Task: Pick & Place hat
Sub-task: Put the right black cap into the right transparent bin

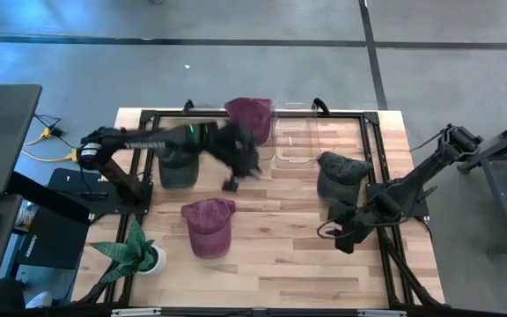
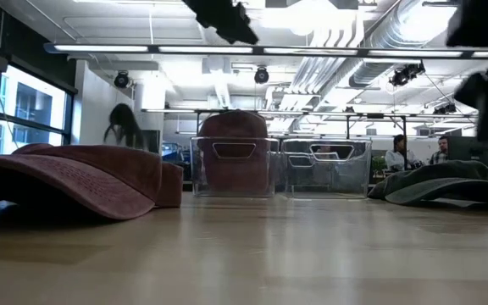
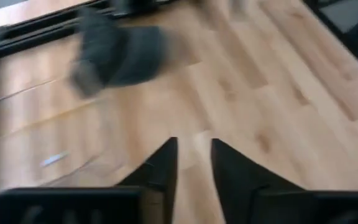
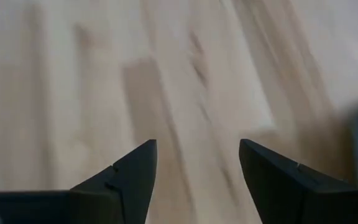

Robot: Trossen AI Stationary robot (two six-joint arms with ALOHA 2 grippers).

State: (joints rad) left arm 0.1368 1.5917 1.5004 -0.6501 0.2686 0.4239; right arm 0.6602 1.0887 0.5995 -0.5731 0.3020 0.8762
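My right gripper should next grab the dark grey hat (image 1: 340, 172) by its brim, to pick and place another hat.
A maroon hat (image 1: 208, 224) lies on the table's near middle and also shows in the low view (image 2: 74, 182). Another maroon hat (image 1: 250, 113) sits in a clear bin (image 1: 255, 132) at the far edge. A dark grey hat (image 1: 340, 172) lies at the right, and another dark hat (image 1: 176, 167) at the left. My left gripper (image 1: 232, 180) hangs above the table's middle, its fingers (image 3: 194, 155) a little apart and empty. My right gripper (image 1: 341, 233) is open and empty over bare wood (image 4: 197, 155), near the right grey hat.
A second clear bin (image 1: 297, 141) stands beside the first at the far edge. A potted plant (image 1: 135, 251) stands at the near left corner. A black frame runs around the table. Bare wood lies between the hats in the middle.
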